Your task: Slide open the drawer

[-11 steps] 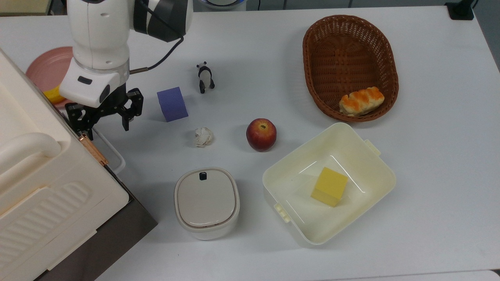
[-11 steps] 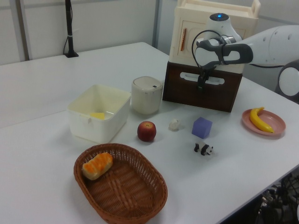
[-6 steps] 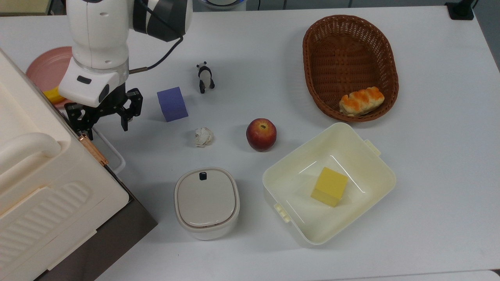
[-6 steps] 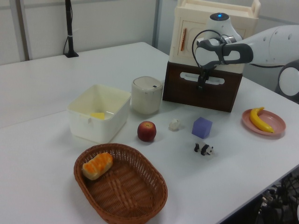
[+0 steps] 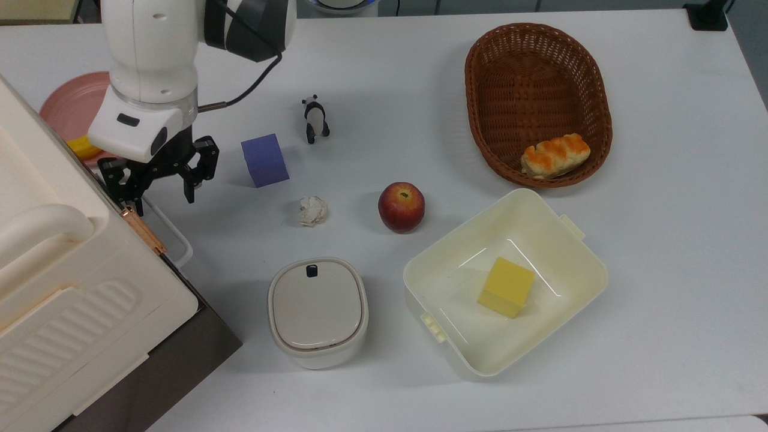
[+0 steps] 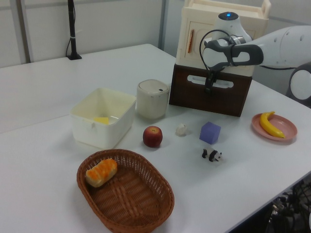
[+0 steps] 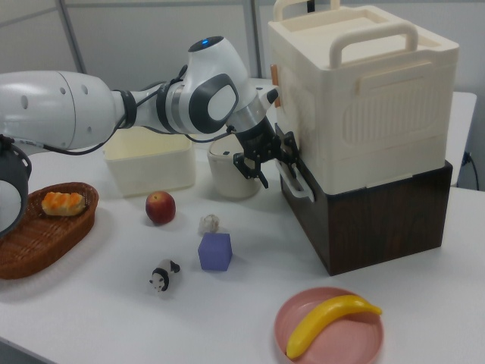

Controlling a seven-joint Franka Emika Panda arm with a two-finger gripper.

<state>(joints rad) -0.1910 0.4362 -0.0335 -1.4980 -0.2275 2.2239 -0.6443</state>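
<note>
I need to slide the drawer open, so next I need to grip the dark brown drawer [image 6: 187, 96] with my gripper by its white loop handle [image 6: 221, 83].
The drawer [image 5: 186, 354] is the dark brown panel under the cream cabinet [image 5: 66, 288], at the top view's lower left. Its white loop handle [image 5: 178, 241] sticks out toward the table. In the left view the drawer [image 6: 194, 99] and its handle [image 6: 221, 83] face the camera. In the right view the drawer front [image 7: 305, 220] looks about flush with the cabinet, with the handle [image 7: 297, 180] beside it. My gripper [image 5: 159, 193] is open, fingers pointing down over the handle's far end. It also shows at the handle in the left view [image 6: 210, 87] and the right view [image 7: 267, 161].
A purple cube [image 5: 264, 159], a toy panda [image 5: 314, 119], a crumpled paper ball [image 5: 312, 210] and an apple [image 5: 401, 207] lie near the drawer's front. A lidded pot [image 5: 317, 311], a cream tub [image 5: 558, 240], a wicker basket [image 5: 510, 48] and a pink plate [image 5: 69, 108] with a banana stand around.
The arm has risen very slightly. The fingers stay apart and the drawer has not moved.
</note>
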